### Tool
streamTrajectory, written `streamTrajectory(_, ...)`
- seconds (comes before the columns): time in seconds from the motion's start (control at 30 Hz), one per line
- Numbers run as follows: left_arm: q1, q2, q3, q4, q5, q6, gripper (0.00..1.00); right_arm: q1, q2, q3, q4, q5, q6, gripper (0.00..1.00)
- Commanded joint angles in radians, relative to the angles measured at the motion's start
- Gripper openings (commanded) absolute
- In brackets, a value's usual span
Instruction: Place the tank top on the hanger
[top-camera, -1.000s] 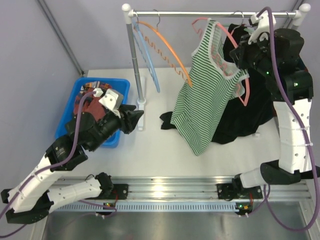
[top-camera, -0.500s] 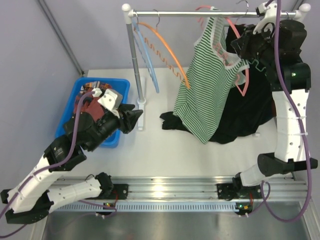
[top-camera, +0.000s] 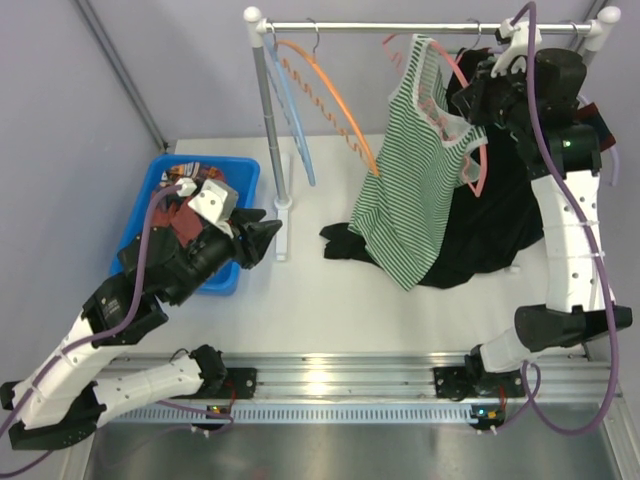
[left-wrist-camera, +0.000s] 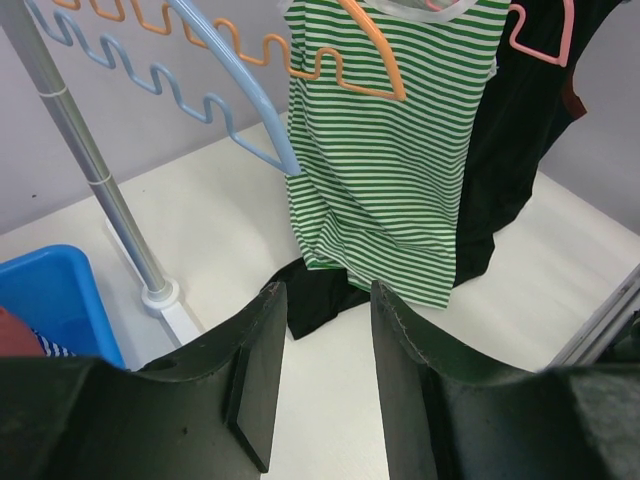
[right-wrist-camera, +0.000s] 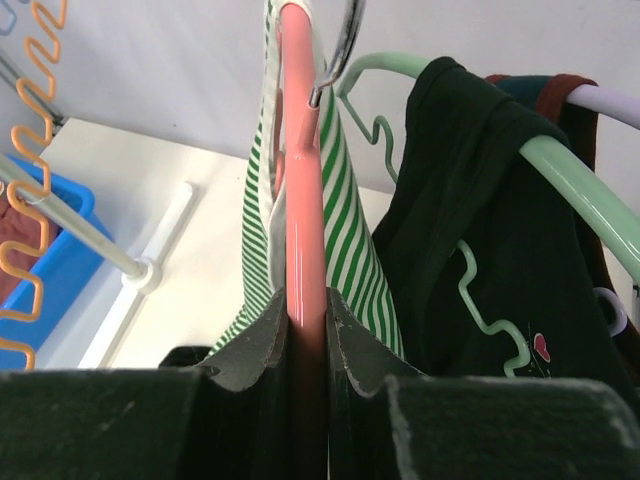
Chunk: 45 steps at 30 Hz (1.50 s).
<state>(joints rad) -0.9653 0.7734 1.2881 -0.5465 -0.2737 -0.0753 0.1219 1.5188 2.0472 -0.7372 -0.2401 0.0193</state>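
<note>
The pink hanger's metal hook sits over the bar and the hanger would rest on the bar, so my right gripper should open.
The green-and-white striped tank top (top-camera: 410, 190) hangs on the pink hanger (top-camera: 478, 172) just below the rail (top-camera: 420, 27); it also shows in the left wrist view (left-wrist-camera: 400, 170) and the right wrist view (right-wrist-camera: 345, 250). My right gripper (top-camera: 480, 100) is shut on the pink hanger's arm (right-wrist-camera: 303, 200), high up by the rail; the metal hook (right-wrist-camera: 340, 50) shows above it. My left gripper (top-camera: 262, 238) is open and empty, high over the table next to the blue bin, jaws apart (left-wrist-camera: 320, 380).
An orange hanger (top-camera: 335, 95) and a light blue hanger (top-camera: 295, 125) hang at the rail's left end by the post (top-camera: 268, 140). A black garment (top-camera: 500, 220) on a mint hanger (right-wrist-camera: 560, 170) hangs behind the top and trails onto the table. A blue bin (top-camera: 165, 180) holds red cloth.
My right gripper has moved the pink hanger and tank top down and along under the rail, now slightly lower and left than half a second ago. The left arm shifted only slightly.
</note>
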Motion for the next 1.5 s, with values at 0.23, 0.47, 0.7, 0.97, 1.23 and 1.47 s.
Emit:
streamTrajectory(0.23,-0.003,-0.014,0.002,0.025,-0.001,0.008,0.45,-0.013,-0.075,-0.038,0.102,-0.011,0.007,0.06)
streamTrajectory(0.47,-0.003,-0.013,-0.018,0.037,0.001,0.003,0.45,-0.013,-0.137,-0.074,0.082,0.019,0.014,0.46)
streamTrajectory(0.7,-0.003,-0.006,-0.041,0.059,0.007,-0.006,0.45,-0.015,-0.203,-0.093,0.052,0.062,0.03,0.65)
streamTrajectory(0.97,-0.003,-0.005,-0.052,0.069,0.008,-0.018,0.45,-0.013,-0.302,-0.099,0.004,0.01,0.067,0.79)
streamTrajectory(1.23,-0.003,-0.011,-0.062,0.059,-0.015,-0.044,0.45,-0.013,-0.527,-0.362,0.006,-0.154,0.146,0.88)
streamTrajectory(1.47,-0.003,-0.031,-0.105,0.057,-0.021,-0.084,0.45,-0.013,-0.762,-0.734,0.005,-0.2,0.234,0.9)
